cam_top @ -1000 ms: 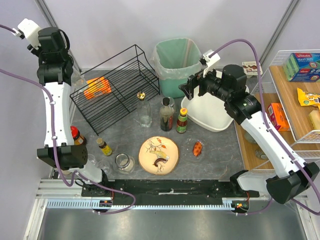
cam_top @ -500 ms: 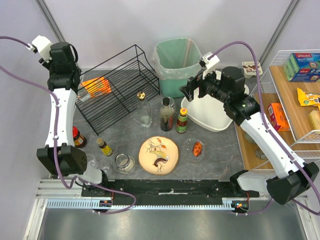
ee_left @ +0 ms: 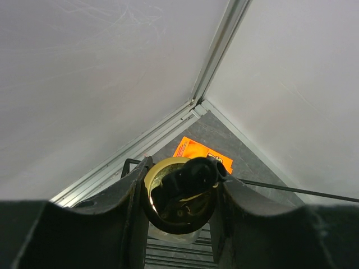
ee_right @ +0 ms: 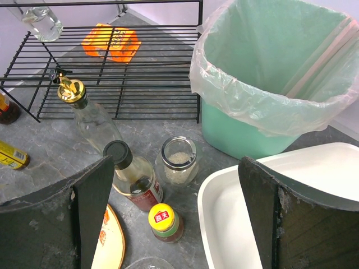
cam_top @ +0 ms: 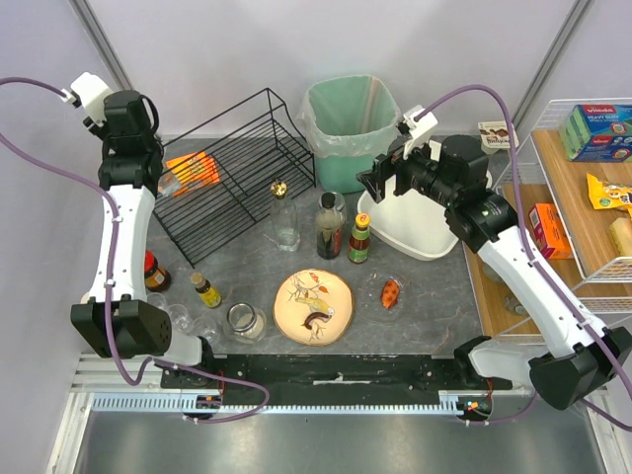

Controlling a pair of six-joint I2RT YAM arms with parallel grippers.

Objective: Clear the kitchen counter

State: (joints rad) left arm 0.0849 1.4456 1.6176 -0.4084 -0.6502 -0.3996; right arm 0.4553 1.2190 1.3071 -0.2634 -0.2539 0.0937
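Observation:
The clear glass bottle hangs nearly upright, its base at the rack's wires inside the rack's edge. The bottle would stand there, so it is time to open my left gripper.
The kitchen counter is dark mottled grey. My left gripper hovers at the left end of the black wire rack, shut on the neck of a clear glass bottle with a gold pourer top; in the left wrist view the gripper has a finger on each side of it. My right gripper hangs open and empty above the counter's bottles; its wrist view looks down on a glass jar, a black-capped sauce bottle and a yellow-capped bottle.
Another gold-topped bottle, a patterned plate, a small glass dish, a jar and two small bottles stand on the counter. An orange packet lies under the rack. Green bin, white tub, shelves at right.
My left arm has swung right and nearer to the rack's left end, carrying the bottle. The right arm has shifted only slightly.

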